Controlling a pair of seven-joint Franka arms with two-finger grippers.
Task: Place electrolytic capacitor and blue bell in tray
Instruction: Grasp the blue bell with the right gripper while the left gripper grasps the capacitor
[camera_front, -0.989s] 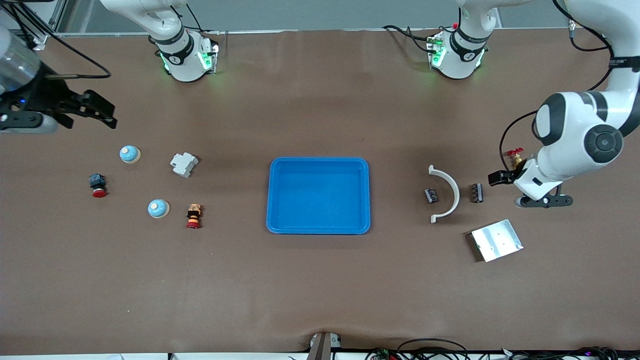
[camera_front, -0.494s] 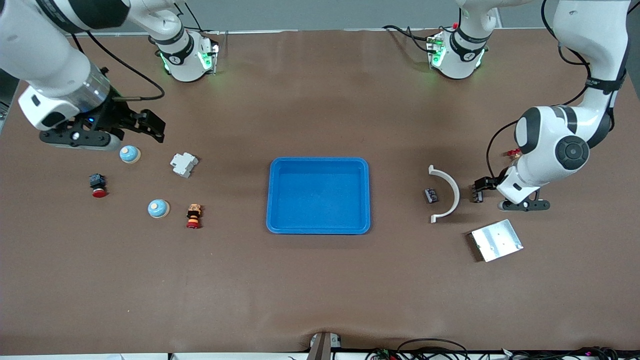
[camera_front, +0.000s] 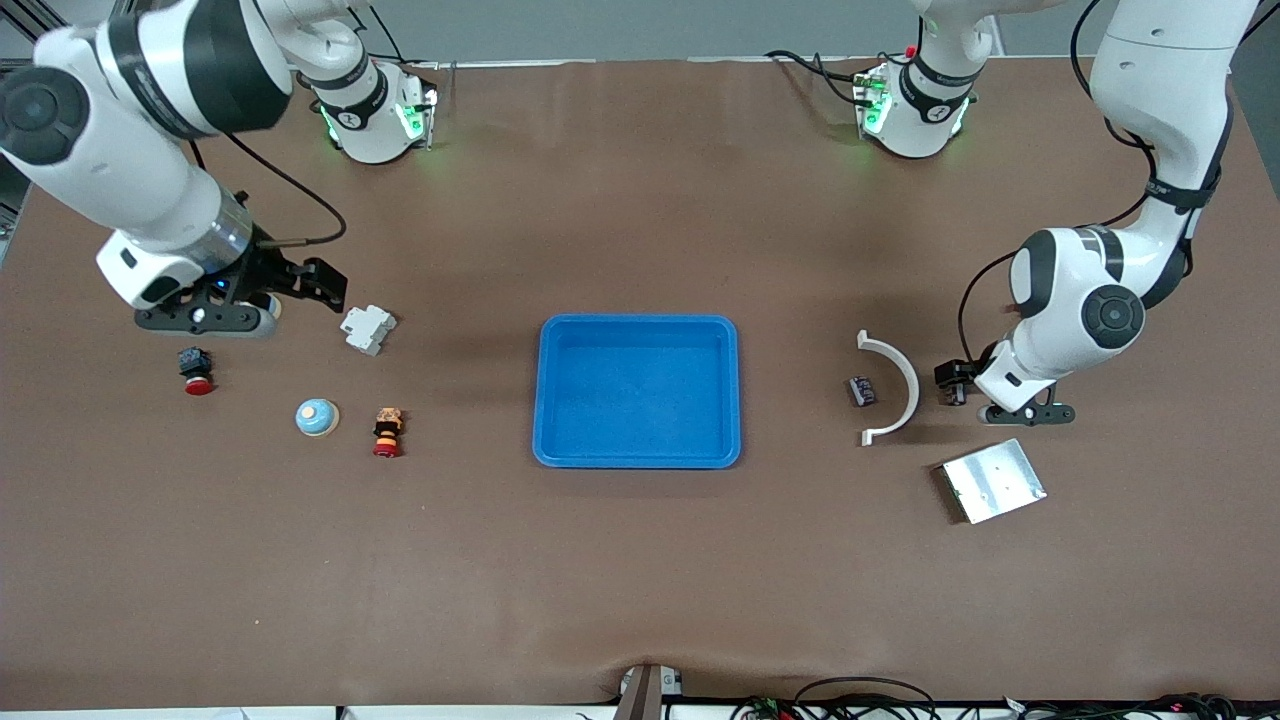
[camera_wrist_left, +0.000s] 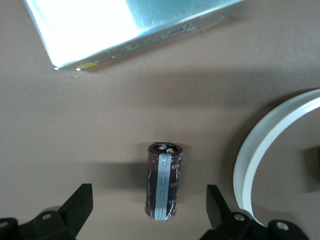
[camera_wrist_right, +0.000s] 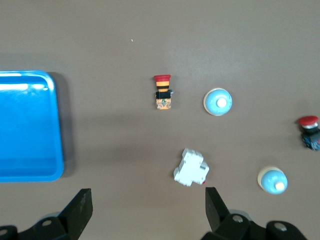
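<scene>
Next, my left gripper grips the electrolytic capacitor by its striped cylindrical body (camera_wrist_left: 163, 187) to place it in the blue tray.
The electrolytic capacitor (camera_wrist_left: 164, 181), a dark maroon cylinder with a grey stripe, lies on its side on the table between the white arc and the silver plate. My left gripper (camera_wrist_left: 150, 194) hangs open just over it, a finger on each side, touching nothing; seen from the front, the left gripper (camera_front: 955, 385) covers most of it. One blue bell (camera_front: 317, 417) stands toward the right arm's end. Another blue bell (camera_wrist_right: 273, 180) is mostly covered in the front view by my right gripper (camera_front: 322, 287), which is open over bare table beside the white breaker. The blue tray (camera_front: 545, 400) sits mid-table, with nothing in it.
A white breaker (camera_front: 368, 329), a striped red-capped button (camera_front: 387, 431) and a red push button (camera_front: 195, 370) lie round the bells. A white arc (camera_front: 900, 385) curves round a small dark part (camera_front: 862, 390). A silver plate (camera_front: 993, 480) lies nearer the camera.
My right arm has swung in from the table's end to above the bell and the breaker. My left gripper has moved over the capacitor and come lower. Both stayed open.
</scene>
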